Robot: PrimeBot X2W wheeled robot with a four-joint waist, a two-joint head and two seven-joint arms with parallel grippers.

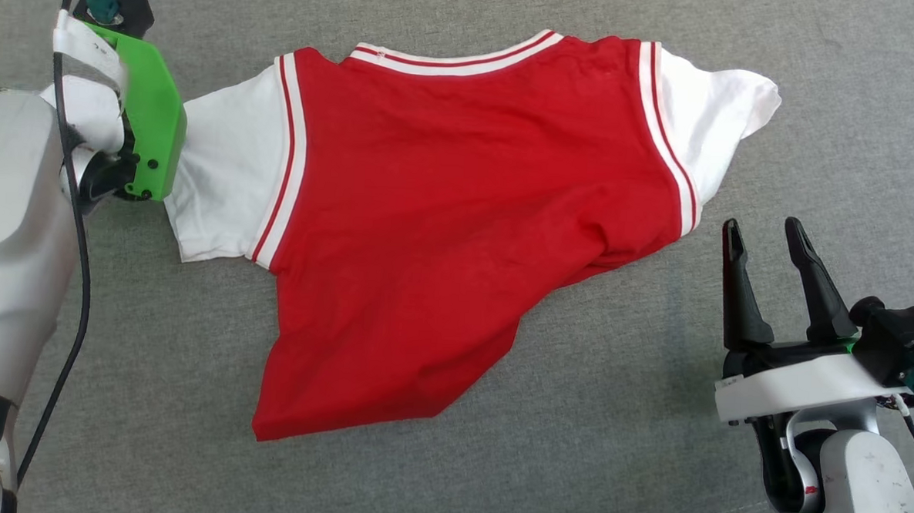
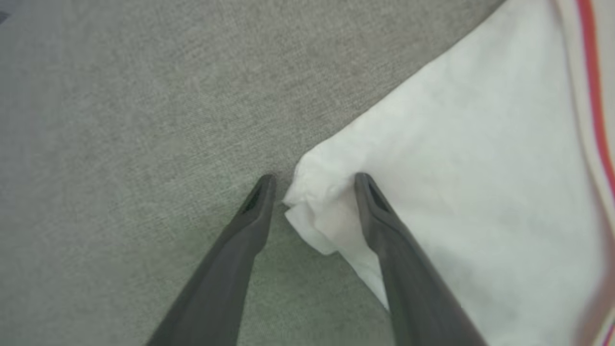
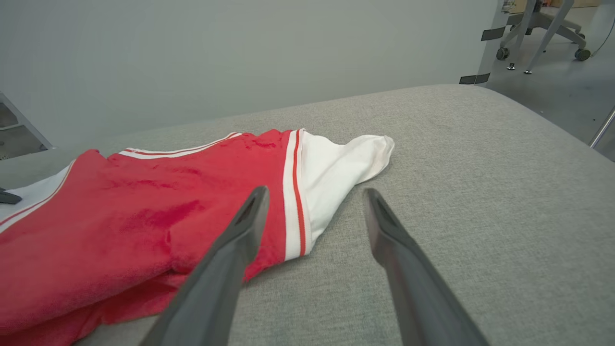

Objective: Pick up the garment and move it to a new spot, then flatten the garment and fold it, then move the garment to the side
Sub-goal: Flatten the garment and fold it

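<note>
The robot's left gripper should next grab the sleeve's crumpled corner (image 2: pixel 315 199), which sticks up while the white cloth of the garment behind it lies flat.
The garment (image 1: pixel 443 210) lies spread on the grey cushioned surface, plain red side up, with a white sleeve at each end and its lower hem bunched toward the front. My left gripper (image 2: pixel 314 185) is at the tip of the left sleeve (image 2: pixel 480 192). Its fingers are apart, the crumpled sleeve corner sits between them, and one finger rests on the white fabric. In the head view that wrist's green bracket (image 1: pixel 151 112) covers the fingers. My right gripper (image 1: pixel 763 227) is open and holds nothing, just off the garment's (image 3: pixel 144 211) right sleeve (image 3: pixel 346 163).
The grey cushioned surface (image 1: pixel 649 450) extends all around the garment. In the right wrist view its far right edge (image 3: pixel 552 120) drops to a floor where an office chair (image 3: pixel 543 24) stands. A pale wall (image 3: pixel 240 57) rises behind.
</note>
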